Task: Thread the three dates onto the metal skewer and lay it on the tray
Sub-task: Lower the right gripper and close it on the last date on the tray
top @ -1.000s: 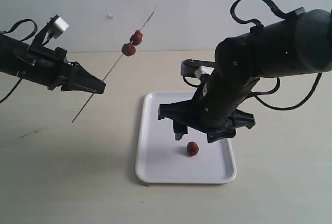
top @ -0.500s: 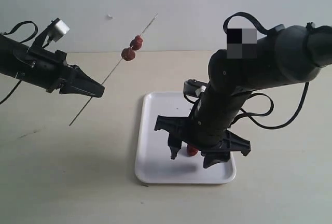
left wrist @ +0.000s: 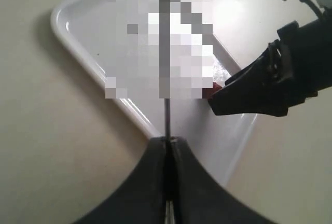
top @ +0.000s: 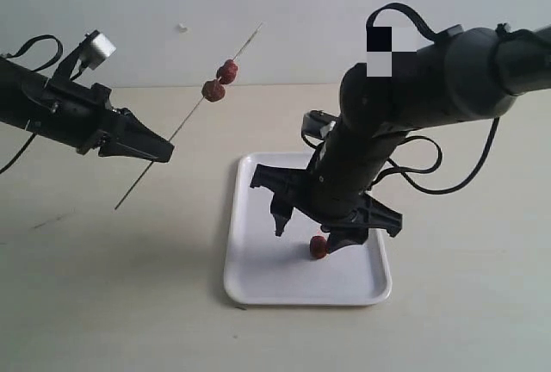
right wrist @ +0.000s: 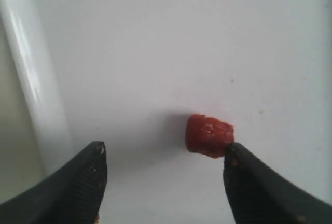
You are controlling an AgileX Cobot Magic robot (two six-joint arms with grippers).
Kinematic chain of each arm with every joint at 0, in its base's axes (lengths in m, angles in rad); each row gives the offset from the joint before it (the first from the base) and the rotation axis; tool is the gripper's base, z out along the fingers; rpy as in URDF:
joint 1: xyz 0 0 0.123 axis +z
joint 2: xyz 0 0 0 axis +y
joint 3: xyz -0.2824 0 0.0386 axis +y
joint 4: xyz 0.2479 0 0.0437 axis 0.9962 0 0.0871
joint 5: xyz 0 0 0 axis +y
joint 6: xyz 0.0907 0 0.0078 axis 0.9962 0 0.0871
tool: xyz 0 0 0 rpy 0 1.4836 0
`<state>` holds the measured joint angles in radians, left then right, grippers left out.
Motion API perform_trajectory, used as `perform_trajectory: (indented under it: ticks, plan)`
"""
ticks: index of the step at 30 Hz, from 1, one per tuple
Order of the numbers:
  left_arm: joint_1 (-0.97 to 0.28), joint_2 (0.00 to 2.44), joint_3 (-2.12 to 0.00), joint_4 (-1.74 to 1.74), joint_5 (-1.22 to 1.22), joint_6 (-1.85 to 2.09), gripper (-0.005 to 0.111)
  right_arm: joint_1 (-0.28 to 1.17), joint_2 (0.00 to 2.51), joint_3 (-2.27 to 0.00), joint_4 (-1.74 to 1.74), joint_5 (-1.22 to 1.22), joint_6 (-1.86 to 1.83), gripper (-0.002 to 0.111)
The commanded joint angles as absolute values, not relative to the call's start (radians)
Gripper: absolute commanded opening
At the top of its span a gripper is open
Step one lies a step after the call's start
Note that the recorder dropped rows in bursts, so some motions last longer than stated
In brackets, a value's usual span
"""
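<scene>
I should grab the third date by its sides with my right gripper next, so its ends stay free for the metal skewer [top: 188,116].
My left gripper [top: 164,153] is shut on the thin metal skewer [top: 188,116], holding it slanted in the air left of the tray. Two dates [top: 220,80] are threaded on its upper part. In the left wrist view the skewer [left wrist: 167,117] runs straight out from the closed gripper [left wrist: 169,141]. The third date [top: 318,247] lies loose on the white tray [top: 258,277]. My right gripper [top: 312,232] hangs open just above it. In the right wrist view the date [right wrist: 208,135] sits just ahead of one fingertip [right wrist: 238,163], off to that side of the open gripper [right wrist: 165,157].
The tray's rim [right wrist: 32,89] runs close beside the right gripper's other finger. The beige tabletop [top: 103,286] surrounds the tray, and a pale wall stands behind it. The right arm's black cables [top: 448,174] loop over the table to the right.
The right gripper has shifted from over the date to slightly behind it, so the date shows in front of the fingers again. The left arm and skewer stay still.
</scene>
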<state>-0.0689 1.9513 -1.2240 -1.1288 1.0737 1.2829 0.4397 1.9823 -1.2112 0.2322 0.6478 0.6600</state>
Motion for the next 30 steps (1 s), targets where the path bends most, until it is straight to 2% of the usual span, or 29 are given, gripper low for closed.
perform_trajectory:
  ticks: [1,6,24,30]
  plan:
    - [-0.067,1.939,-1.233,-1.138,1.078,1.278,0.000,0.434,2.024,-1.280,0.159,0.754,0.710,0.062]
    - [-0.067,1.939,-1.233,-1.136,1.079,1.278,0.000,0.434,2.041,-1.285,0.051,0.778,0.837,0.062]
    - [-0.067,1.939,-1.233,-1.136,1.079,1.278,0.000,0.436,2.081,-1.285,0.051,0.755,0.838,0.062]
    - [-0.067,1.939,-1.233,-1.136,1.081,1.278,0.000,0.436,2.083,-1.285,0.051,0.762,0.838,0.055]
